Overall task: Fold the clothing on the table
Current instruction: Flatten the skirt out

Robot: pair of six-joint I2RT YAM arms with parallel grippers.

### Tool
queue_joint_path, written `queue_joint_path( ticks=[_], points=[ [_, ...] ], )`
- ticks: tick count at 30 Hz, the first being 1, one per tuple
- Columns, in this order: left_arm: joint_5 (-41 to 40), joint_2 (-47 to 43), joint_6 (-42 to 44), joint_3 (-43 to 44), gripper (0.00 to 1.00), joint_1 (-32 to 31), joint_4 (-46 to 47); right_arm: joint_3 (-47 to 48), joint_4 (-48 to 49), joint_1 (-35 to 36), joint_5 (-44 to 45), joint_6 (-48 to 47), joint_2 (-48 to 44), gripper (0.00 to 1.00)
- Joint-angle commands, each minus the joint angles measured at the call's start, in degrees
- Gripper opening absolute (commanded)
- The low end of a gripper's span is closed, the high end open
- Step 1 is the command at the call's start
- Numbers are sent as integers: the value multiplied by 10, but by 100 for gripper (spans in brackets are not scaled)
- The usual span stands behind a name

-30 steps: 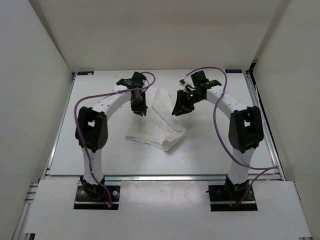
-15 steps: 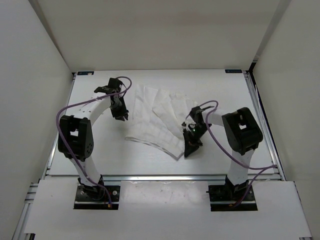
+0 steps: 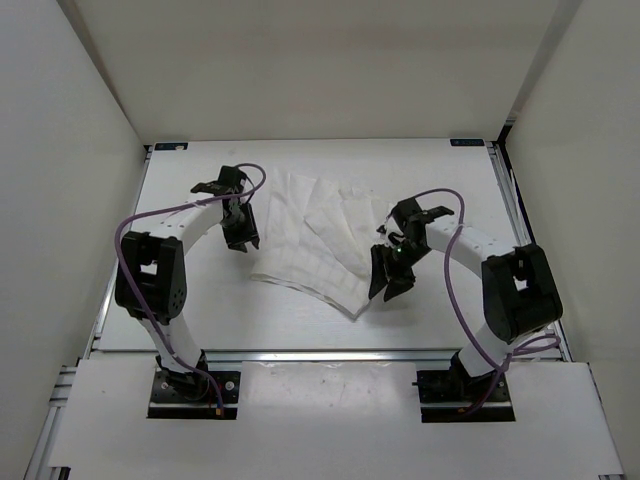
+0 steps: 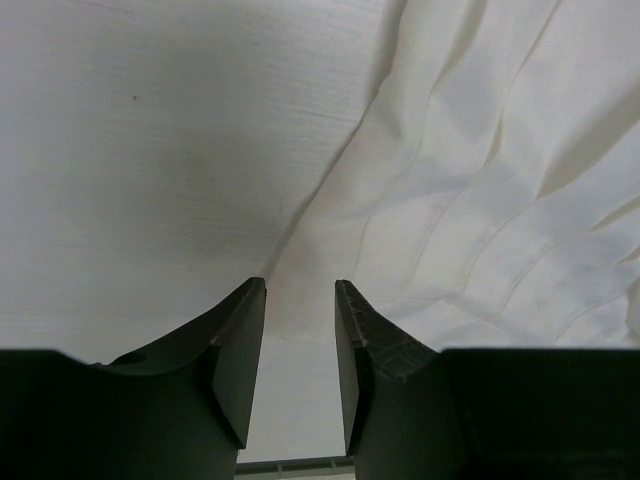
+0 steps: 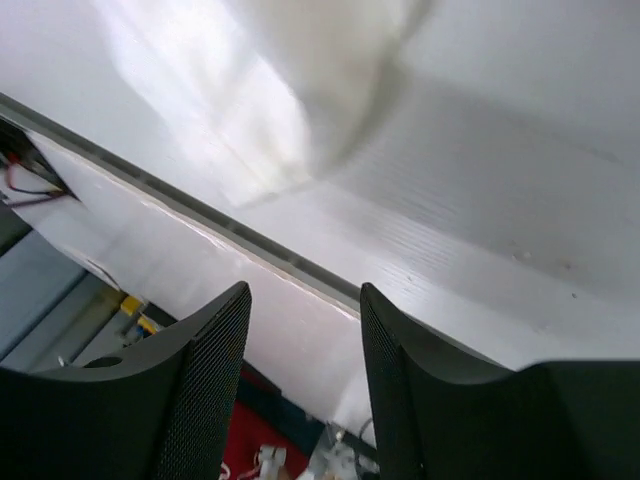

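The robot's right gripper will next pull the clothing (image 3: 318, 245) toward the bar and straighten it for folding, so it will grab the clothing by its front corner.
The clothing (image 3: 318, 245), a thin white garment with grid creases, lies spread on the table (image 3: 185, 300) between the two arms. My left gripper (image 3: 243, 240) hangs at its left edge, open. In the left wrist view the clothing (image 4: 460, 190) fills the right side, and its edge runs down to the gap of the left gripper (image 4: 300, 287), which holds nothing. My right gripper (image 3: 390, 285) stands open just off the garment's front right corner. In the right wrist view the right gripper (image 5: 305, 292) is empty, and the clothing (image 5: 320, 70) shows as a blur ahead.
An aluminium rail (image 3: 320, 355) runs along the table's near edge, and this rail (image 5: 200, 215) also crosses the right wrist view. Plain white walls close in the sides and back. Both arm bases sit on the white front panel (image 3: 330, 400).
The clothing was already mostly spread, and its folded front right corner was pulled out flat. The right gripper swung to the front right corner and opened. The left gripper moved left and opened wider.
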Motion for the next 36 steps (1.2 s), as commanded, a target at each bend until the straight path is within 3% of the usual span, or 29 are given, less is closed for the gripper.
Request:
queue_joint_path(
  ticks=[1, 5, 16, 21, 31, 36],
  points=[
    [11, -43, 2, -25, 46, 8, 21, 26, 5, 16, 4, 60, -7, 53],
    [14, -51, 3, -24, 47, 10, 16, 7, 48, 27, -18, 117, 14, 47],
    [20, -58, 19, -14, 46, 17, 7, 7, 39, 21, -9, 249, 32, 45],
    [55, -62, 19, -22, 46, 19, 15, -42, 95, 32, -25, 321, 35, 43],
    [82, -68, 14, -43, 45, 9, 22, -45, 161, 55, -31, 374, 56, 42],
    [78, -72, 11, -42, 45, 7, 22, -40, 156, 60, -15, 378, 70, 37]
  ],
)
